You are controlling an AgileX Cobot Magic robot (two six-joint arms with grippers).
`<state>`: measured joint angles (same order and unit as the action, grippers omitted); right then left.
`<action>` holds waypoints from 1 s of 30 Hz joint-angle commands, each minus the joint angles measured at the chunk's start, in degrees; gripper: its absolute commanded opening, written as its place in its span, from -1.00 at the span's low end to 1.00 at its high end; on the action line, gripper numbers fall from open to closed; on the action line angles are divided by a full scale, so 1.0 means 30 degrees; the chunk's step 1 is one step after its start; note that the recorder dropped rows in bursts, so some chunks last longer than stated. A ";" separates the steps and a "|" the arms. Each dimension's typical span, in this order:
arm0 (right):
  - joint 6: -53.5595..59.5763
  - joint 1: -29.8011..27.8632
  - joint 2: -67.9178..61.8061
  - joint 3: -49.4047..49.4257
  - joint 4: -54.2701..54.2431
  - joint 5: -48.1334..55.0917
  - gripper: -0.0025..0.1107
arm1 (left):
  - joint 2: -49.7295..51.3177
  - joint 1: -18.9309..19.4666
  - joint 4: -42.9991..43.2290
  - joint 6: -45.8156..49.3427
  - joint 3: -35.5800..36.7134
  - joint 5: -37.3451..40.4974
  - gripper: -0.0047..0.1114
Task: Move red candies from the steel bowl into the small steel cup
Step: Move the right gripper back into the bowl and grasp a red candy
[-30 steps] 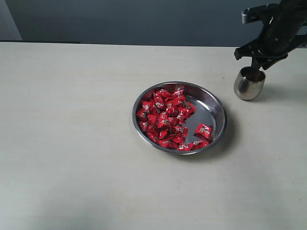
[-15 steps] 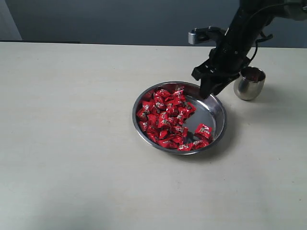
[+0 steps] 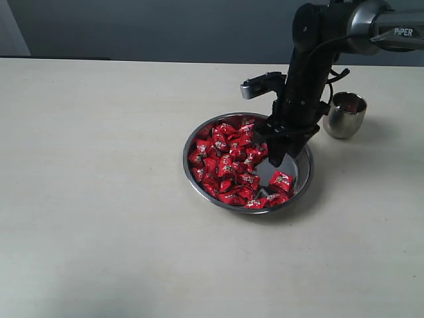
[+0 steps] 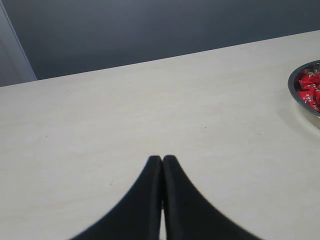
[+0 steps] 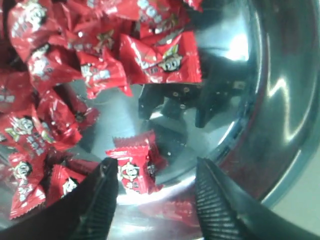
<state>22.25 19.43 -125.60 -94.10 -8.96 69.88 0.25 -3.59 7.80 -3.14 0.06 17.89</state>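
The right gripper grabs the loose red candy by its wrapped body [image 3: 281, 181] next, to continue filling the small steel cup [image 3: 344, 116].
The steel bowl [image 3: 299, 148] sits mid-table with a heap of red candies [image 3: 228, 162] on its left side and a few loose ones [image 3: 280, 180] at its front right. The small steel cup [image 3: 344, 116] stands to the bowl's right, behind the arm. My right gripper [image 3: 277, 161] points down into the bowl's bare right part, open. In the right wrist view its fingers [image 5: 105, 185] stand wide above the steel bowl's floor [image 5: 230, 65], with one red candy [image 5: 132, 167] beside the one finger. My left gripper [image 4: 162, 159] is shut over bare table; the bowl's rim [image 4: 300, 100] shows at the edge.
The pale table [image 3: 99, 199] stretches wide to the left and front of the bowl. A dark wall runs along the table's far edge [image 3: 132, 59]. The right arm [image 3: 318, 53] leans in from the upper right, passing close to the cup.
The right gripper has swung from above the cup leftward and down into the bowl, and its jaws have opened wider. The candies and the cup have not moved.
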 commanded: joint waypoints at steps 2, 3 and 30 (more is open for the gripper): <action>-0.0142 -0.0006 0.0026 0.0839 0.0186 0.0028 -0.12 | -0.0083 -0.0200 -0.0008 -0.0106 -0.0019 -0.0067 -0.91; -0.0142 -0.0006 0.0026 0.0890 0.0066 0.0028 -0.12 | -0.0083 -0.0200 -0.0008 -0.0106 -0.0019 -0.0067 -0.91; -0.0142 -0.0006 -0.0092 0.1926 -0.1028 0.0028 -0.12 | -0.0083 -0.0200 -0.0008 -0.0106 -0.0019 -0.0067 -0.91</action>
<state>21.82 19.43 -125.60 -88.53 -11.92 70.13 0.25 -3.59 7.80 -3.14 0.06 17.89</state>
